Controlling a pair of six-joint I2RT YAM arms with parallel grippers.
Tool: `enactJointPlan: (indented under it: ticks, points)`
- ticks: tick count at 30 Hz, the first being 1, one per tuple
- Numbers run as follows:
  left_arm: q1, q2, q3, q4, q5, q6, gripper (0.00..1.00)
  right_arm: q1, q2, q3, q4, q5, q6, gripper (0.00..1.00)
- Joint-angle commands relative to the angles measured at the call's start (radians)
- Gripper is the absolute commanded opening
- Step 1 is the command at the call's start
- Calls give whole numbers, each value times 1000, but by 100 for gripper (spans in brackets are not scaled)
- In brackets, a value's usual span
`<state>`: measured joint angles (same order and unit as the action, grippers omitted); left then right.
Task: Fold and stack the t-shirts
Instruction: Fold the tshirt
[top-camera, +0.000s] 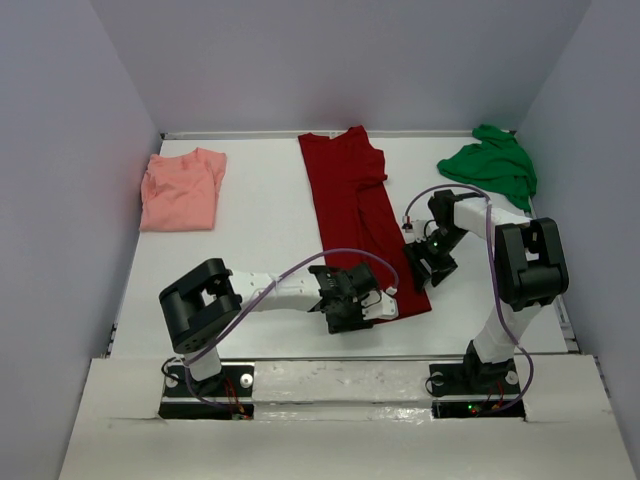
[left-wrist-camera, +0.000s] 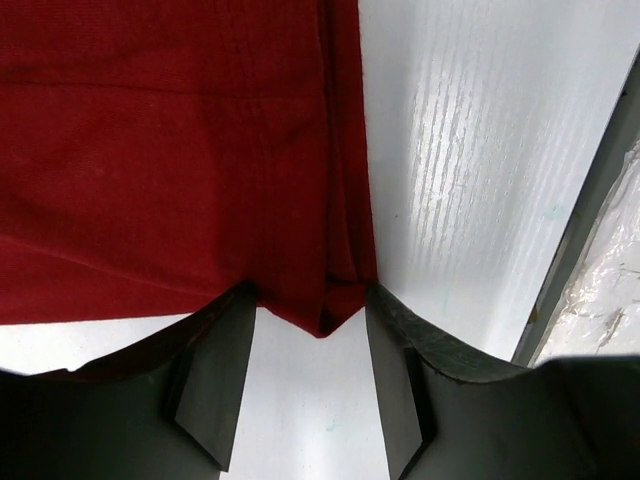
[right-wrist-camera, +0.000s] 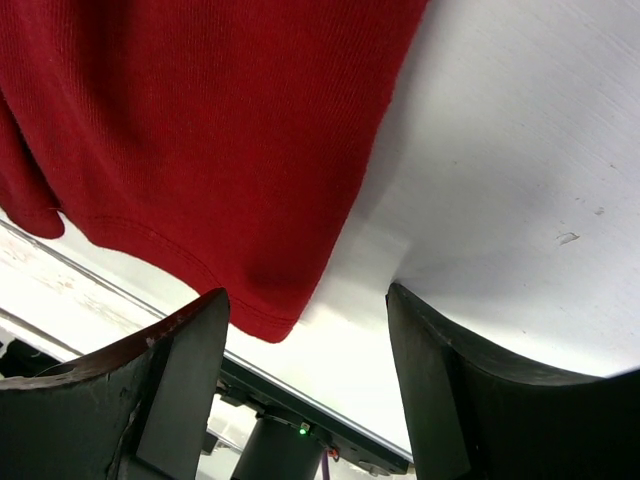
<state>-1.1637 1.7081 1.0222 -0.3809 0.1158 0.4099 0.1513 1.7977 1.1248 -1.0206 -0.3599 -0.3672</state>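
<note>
My left gripper next needs to grab the dark red shirt by its near hem corner (left-wrist-camera: 318, 308), so that it can fold the hem toward the collar end.
The dark red shirt (top-camera: 355, 215) lies folded into a long strip down the middle of the table, collar end at the back. My left gripper (top-camera: 383, 303) is open at its near hem. In the left wrist view the shirt's near corner (left-wrist-camera: 325, 315) sits between the open fingertips of that gripper (left-wrist-camera: 308, 298). My right gripper (top-camera: 422, 268) is open at the strip's near right edge, and in the right wrist view the hem corner (right-wrist-camera: 265, 320) lies between its open jaws (right-wrist-camera: 305, 295). The salmon-pink shirt (top-camera: 180, 190) lies folded at the back left. The bright green shirt (top-camera: 490, 165) lies crumpled at the back right.
The white table (top-camera: 260, 240) is walled on the left, back and right. Its front edge (left-wrist-camera: 575, 240) runs close by the left gripper. The arm bases (top-camera: 205, 385) stand on the near ledge.
</note>
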Motion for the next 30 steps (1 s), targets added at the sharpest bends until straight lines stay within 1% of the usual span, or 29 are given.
enactJointPlan:
  ticks: [1,2,7,9,10,11,16,17,19,20,22,23,25,26,27,30]
  points:
    - [-13,-11,21,-27,31,3,62,-7,-18,16,2,21,-19,70]
    - [-14,-18,21,-30,31,3,65,-7,-18,17,2,21,-19,70]
    - [-14,-13,26,-46,56,9,72,-7,-11,17,4,22,-19,70]
    - [-14,-7,27,-47,68,12,73,-7,-9,16,5,24,-19,70]
    - [-14,-2,29,-49,67,13,70,-7,-11,15,5,24,-18,70]
    - [-14,11,29,-46,59,10,63,-7,-12,15,5,22,-18,70]
    - [-16,62,38,-19,-16,-6,55,-7,-26,12,5,18,-16,70]
    - [-16,73,44,-16,-37,-16,47,-7,-29,12,5,18,-16,70]
    - [-16,100,67,-19,-53,-20,44,-7,-32,10,2,18,-16,70]
    - [-20,107,72,-18,-67,-26,37,-7,-34,10,1,18,-18,70]
    - [-25,128,84,-15,-88,-26,32,-7,-37,10,-3,18,-19,70]
    - [-33,142,87,-12,-105,-34,24,-7,-38,10,-6,19,-21,70]
    - [-36,153,93,-15,-105,-31,17,-7,-40,10,-13,18,-25,69]
    - [-39,156,95,-15,-137,-37,5,-7,-40,10,-22,18,-29,69]
    - [-40,157,96,-15,-140,-37,1,-7,-40,10,-27,19,-30,69]
    - [-45,150,96,-16,-148,-39,0,-7,-43,9,-41,21,-35,69]
